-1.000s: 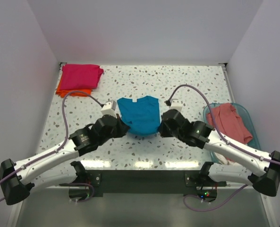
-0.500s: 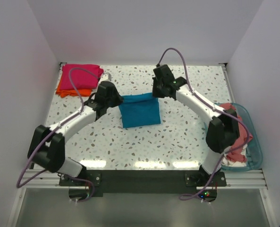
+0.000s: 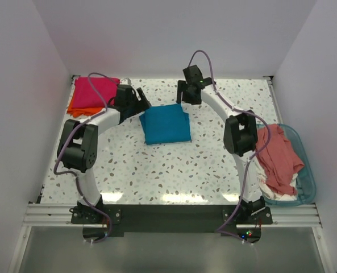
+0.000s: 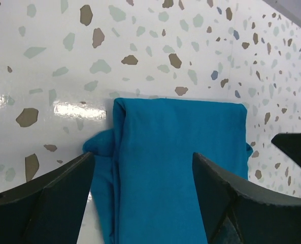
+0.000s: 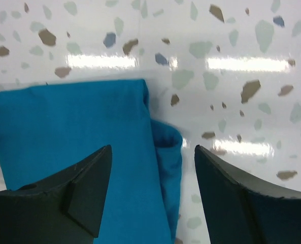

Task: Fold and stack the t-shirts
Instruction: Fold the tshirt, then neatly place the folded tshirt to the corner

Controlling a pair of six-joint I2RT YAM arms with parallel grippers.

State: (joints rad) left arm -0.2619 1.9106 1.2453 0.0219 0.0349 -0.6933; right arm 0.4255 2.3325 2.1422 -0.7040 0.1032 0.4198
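Note:
I should next use my left gripper to grab the teal shirt by its folded side edge nearest the magenta shirt, and stack it there still folded.
The teal blue t-shirt (image 3: 165, 124) lies folded into a rough square in the middle of the table. My left gripper (image 3: 140, 106) hangs open over its far left corner, and my right gripper (image 3: 186, 98) hangs open over its far right corner. In the left wrist view the teal shirt (image 4: 175, 162) lies below the spread left gripper (image 4: 142, 183). Under the right gripper (image 5: 153, 173) a sleeve fold of the teal shirt (image 5: 74, 127) sticks out. A folded magenta shirt (image 3: 95, 91) rests on an orange one (image 3: 80, 108) at the far left. A salmon shirt (image 3: 279, 153) lies crumpled in the basket.
The clear blue-tinted basket (image 3: 306, 173) stands at the right edge of the speckled table (image 3: 174, 170). White walls close in the table at the back and on both sides. Purple cables loop above both arms.
Both arms swung from the near edge to the far side, carrying the teal shirt's near hem over and folding it in half. Both grippers then opened and let go.

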